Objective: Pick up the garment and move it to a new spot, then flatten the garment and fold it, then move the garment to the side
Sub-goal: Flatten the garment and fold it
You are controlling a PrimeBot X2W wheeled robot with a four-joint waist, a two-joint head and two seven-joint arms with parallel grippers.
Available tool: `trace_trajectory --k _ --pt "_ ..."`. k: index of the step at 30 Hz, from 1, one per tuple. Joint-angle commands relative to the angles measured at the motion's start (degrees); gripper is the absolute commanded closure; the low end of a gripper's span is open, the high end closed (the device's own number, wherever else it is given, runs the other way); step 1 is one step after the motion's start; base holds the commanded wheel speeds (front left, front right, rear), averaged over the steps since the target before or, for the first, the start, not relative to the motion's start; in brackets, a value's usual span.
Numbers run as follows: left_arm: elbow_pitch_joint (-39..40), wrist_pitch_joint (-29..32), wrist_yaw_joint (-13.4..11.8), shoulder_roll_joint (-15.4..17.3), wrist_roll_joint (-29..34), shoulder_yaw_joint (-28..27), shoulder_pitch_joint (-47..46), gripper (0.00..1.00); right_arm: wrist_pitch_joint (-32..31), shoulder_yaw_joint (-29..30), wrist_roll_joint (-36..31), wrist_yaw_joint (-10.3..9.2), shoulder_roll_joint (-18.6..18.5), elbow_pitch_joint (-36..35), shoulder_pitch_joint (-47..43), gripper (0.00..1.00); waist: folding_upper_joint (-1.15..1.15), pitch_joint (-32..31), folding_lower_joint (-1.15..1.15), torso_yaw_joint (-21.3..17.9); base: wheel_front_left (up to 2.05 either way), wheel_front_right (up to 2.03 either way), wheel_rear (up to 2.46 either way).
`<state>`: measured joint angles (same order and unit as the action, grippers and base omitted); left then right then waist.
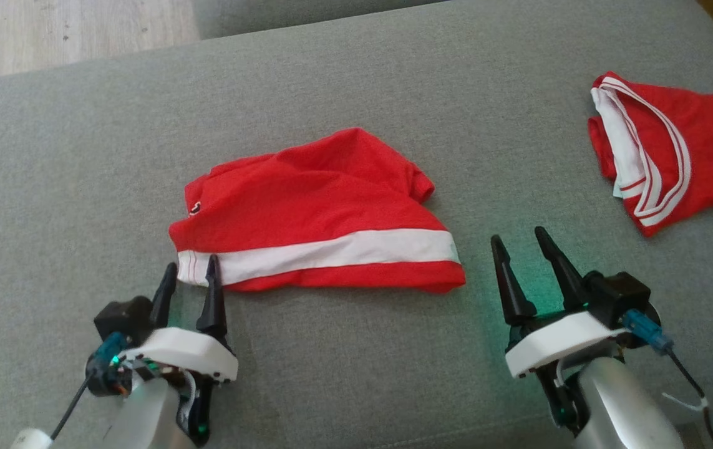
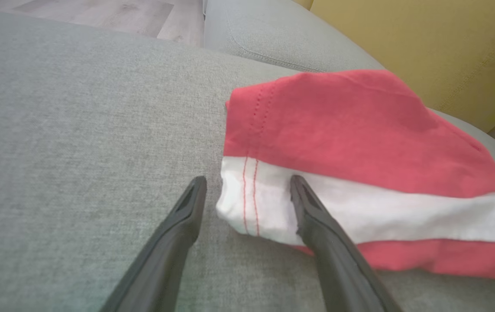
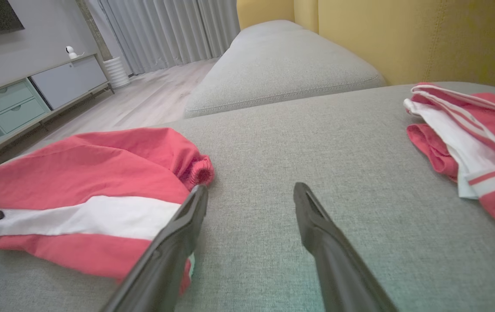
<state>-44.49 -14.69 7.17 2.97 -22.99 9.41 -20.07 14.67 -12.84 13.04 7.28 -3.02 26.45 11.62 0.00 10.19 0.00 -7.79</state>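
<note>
My left gripper grabs the white hem corner (image 1: 194, 267) next, since it lies at the near edge of the garment (image 1: 301, 194), right between my open left fingers.
A red garment with a white stripe (image 1: 312, 212) lies rumpled in the middle of the grey sofa cushion (image 1: 356, 374). My left gripper (image 1: 189, 274) is open at the garment's near left corner; that white corner (image 2: 251, 203) sits between its two fingers. My right gripper (image 1: 521, 246) stands open just right of the garment's near right end, with bare cushion between its fingers. From the right wrist the garment (image 3: 87, 186) lies left of the gripper (image 3: 249, 195), whose left finger overlaps its edge.
A second red-and-white garment (image 1: 674, 149) lies at the cushion's far right, also seen from the right wrist (image 3: 477, 147). Wooden floor (image 1: 69, 31) lies beyond the far left edge. A yellow backrest (image 3: 403, 39) rises behind the sofa, and another grey cushion (image 3: 282, 65) adjoins.
</note>
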Motion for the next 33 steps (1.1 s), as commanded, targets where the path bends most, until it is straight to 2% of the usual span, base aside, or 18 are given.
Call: trace_trajectory --k 1,7,8,10,11,12,13,18,23,33 --pt "0.8 -0.3 0.3 1.2 -0.7 -0.7 -2.1 0.00 0.3 -1.3 -0.1 0.21 0.1 -1.8 1.8 0.00 0.00 0.0 0.00 0.0 0.00 0.00 0.00" --pt "-0.7 -0.3 0.3 2.0 -3.4 1.9 -3.0 0.00 0.3 -1.8 0.1 0.21 0.1 -1.8 2.2 0.00 0.00 0.4 0.00 -0.1 0.00 0.00 0.00" --pt "-0.9 -0.3 0.3 2.2 -3.6 2.4 -3.2 0.04 0.3 -1.8 0.2 0.21 0.1 -1.8 2.3 0.00 0.00 0.5 0.00 -0.1 0.00 0.00 0.00" --pt "-0.6 -0.3 0.3 2.6 -3.9 2.8 -3.5 0.21 0.3 -1.8 0.2 0.21 0.1 -1.8 2.4 0.00 0.00 0.6 0.00 -0.2 0.00 0.00 0.00" --pt "-0.3 -0.3 0.3 2.8 -4.0 2.7 -3.5 0.57 0.3 -1.8 0.2 0.21 0.1 -1.8 2.3 0.00 0.00 0.7 0.00 -0.2 0.00 0.00 0.00" --pt "0.1 -0.3 0.3 3.1 -4.0 2.7 -3.6 0.70 0.3 -1.7 0.1 0.21 0.1 -1.8 2.3 0.00 0.00 0.8 0.00 -0.2 0.00 0.00 0.00" --pt "1.0 -0.3 0.3 3.4 -3.7 2.4 -3.4 1.00 0.3 -1.6 0.1 0.21 0.1 -1.8 2.3 0.00 0.00 0.8 0.00 -0.1 0.00 0.00 0.00" --pt "3.0 -0.3 0.3 3.5 -1.8 0.8 -2.4 1.00 0.3 -1.2 0.1 0.21 0.1 -1.6 2.1 0.00 0.00 0.6 0.00 0.5 0.00 0.00 0.00" --pt "7.2 -0.3 0.1 2.7 1.7 -5.0 -0.3 1.00 0.3 -1.8 0.9 0.21 0.1 -1.2 1.5 0.00 0.00 0.2 0.00 2.0 0.00 0.00 0.00" --pt "9.5 -0.3 0.3 0.8 5.8 -10.0 4.6 1.00 0.3 -11.8 9.1 0.21 0.1 -0.5 0.6 0.00 0.00 0.3 0.00 4.3 0.00 0.00 0.00"
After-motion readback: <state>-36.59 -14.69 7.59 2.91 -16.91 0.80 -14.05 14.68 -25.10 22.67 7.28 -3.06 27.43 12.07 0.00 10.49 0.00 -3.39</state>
